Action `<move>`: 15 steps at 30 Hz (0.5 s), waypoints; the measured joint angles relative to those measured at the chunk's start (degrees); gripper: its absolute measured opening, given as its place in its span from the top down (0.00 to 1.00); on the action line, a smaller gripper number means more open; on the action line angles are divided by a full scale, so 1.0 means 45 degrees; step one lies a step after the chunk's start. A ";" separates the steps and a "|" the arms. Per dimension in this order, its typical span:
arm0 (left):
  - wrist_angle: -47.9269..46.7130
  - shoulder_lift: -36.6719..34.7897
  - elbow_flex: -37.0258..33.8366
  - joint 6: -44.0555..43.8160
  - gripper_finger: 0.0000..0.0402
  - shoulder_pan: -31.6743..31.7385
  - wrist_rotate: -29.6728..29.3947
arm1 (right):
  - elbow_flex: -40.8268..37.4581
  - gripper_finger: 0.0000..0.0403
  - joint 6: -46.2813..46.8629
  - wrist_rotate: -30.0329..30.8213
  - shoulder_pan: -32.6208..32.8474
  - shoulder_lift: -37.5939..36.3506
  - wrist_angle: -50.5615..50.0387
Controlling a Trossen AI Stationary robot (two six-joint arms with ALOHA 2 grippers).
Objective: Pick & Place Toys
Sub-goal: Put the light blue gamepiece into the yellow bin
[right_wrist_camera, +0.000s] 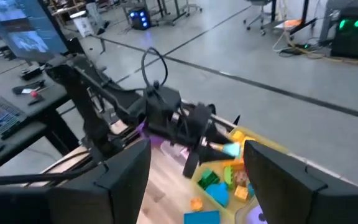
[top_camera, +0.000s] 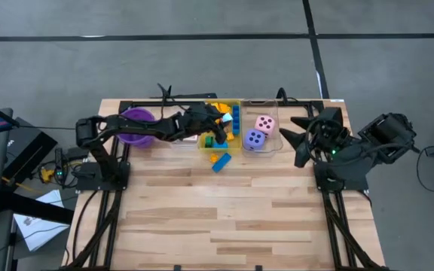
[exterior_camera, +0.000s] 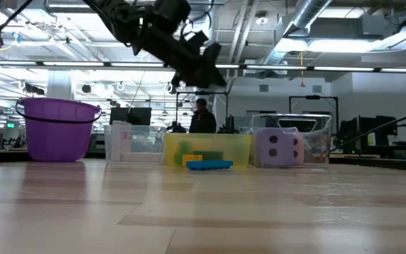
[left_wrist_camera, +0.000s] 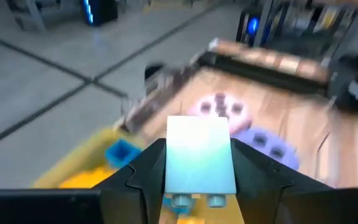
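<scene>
I will hold the pale green block (left_wrist_camera: 201, 155) with my left gripper until it is lower. The block is high above the yellow bin (left_wrist_camera: 98, 155) in the left wrist view and would drop if I released it.
My left gripper (top_camera: 218, 132) reaches from the table's left over the yellow bin (top_camera: 236, 105) at the far edge, shut on a pale green block (left_wrist_camera: 201, 155). The bin holds several yellow, orange, blue and green blocks (right_wrist_camera: 219, 186). Right of it, a pink die (top_camera: 264, 123) and a purple die (top_camera: 255, 140) lie in a clear bin (top_camera: 276, 143). A blue block (top_camera: 221, 163) and an orange one (top_camera: 218, 156) lie on the table in front of the yellow bin. My right gripper (right_wrist_camera: 196, 152) hangs high at the table's right, open, with nothing between its fingers. My left gripper pinches the pale green block by two opposite sides (left_wrist_camera: 173, 168) between its two fingers (left_wrist_camera: 145, 171). The fingers come from the table's left, slanting slightly down. The block's studs (left_wrist_camera: 197, 200) face back toward the wrist. It hangs clear above the yellow bin (exterior_camera: 206, 149).
A purple bowl (top_camera: 136, 124) stands at the far left, and another clear bin (exterior_camera: 129, 141) sits between it and the yellow bin. The near half of the wooden table (top_camera: 224, 218) is bare boards. A person (exterior_camera: 203, 120) stands in the room behind.
</scene>
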 joint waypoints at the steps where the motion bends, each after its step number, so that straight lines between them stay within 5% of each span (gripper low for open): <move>1: -0.0225 0.0140 0.0000 -0.0004 0.63 0.0036 -0.0023 | 0.0000 0.38 -0.0020 0.0084 -0.0082 -0.0013 0.0000; 15: -0.3019 0.1245 -0.0010 -0.1862 0.62 0.0130 -0.0811 | 0.0073 0.38 -0.0584 -0.0102 -0.0205 -0.0389 0.0131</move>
